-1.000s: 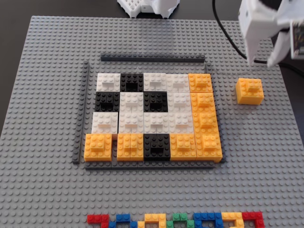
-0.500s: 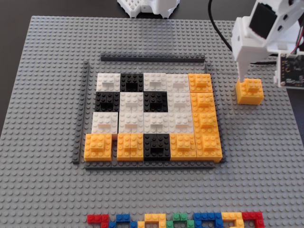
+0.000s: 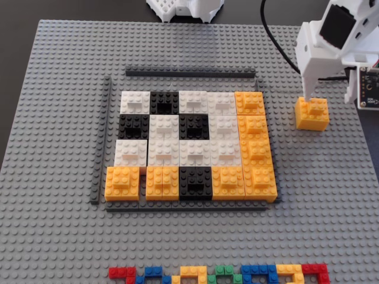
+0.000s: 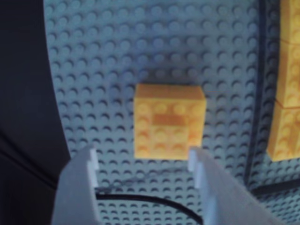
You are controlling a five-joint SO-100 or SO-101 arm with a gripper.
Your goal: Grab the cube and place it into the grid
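The orange cube needs to go into the grid, so my gripper will next grab it by its raised top piece [image 3: 315, 106].
The cube [image 3: 312, 113], an orange-yellow block with a smaller raised piece on top, sits alone on the grey baseplate, right of the grid [image 3: 189, 142]. In the wrist view the cube [image 4: 168, 121] lies just beyond my fingertips. My white gripper [image 4: 143, 157] is open and empty, its two fingers [image 4: 89, 164] spread wider than the cube, hovering just short of it. In the fixed view the gripper [image 3: 311, 89] hangs right over the cube's far edge. The grid is a mosaic of white, black and orange blocks framed by dark grey strips.
The large light grey studded baseplate [image 3: 59, 236] covers the table. A row of small flat multicoloured bricks [image 3: 219, 274] lies at the front edge. A black cable [image 4: 154, 201] runs under the gripper. Orange grid blocks [image 4: 287, 93] show at the wrist view's right edge.
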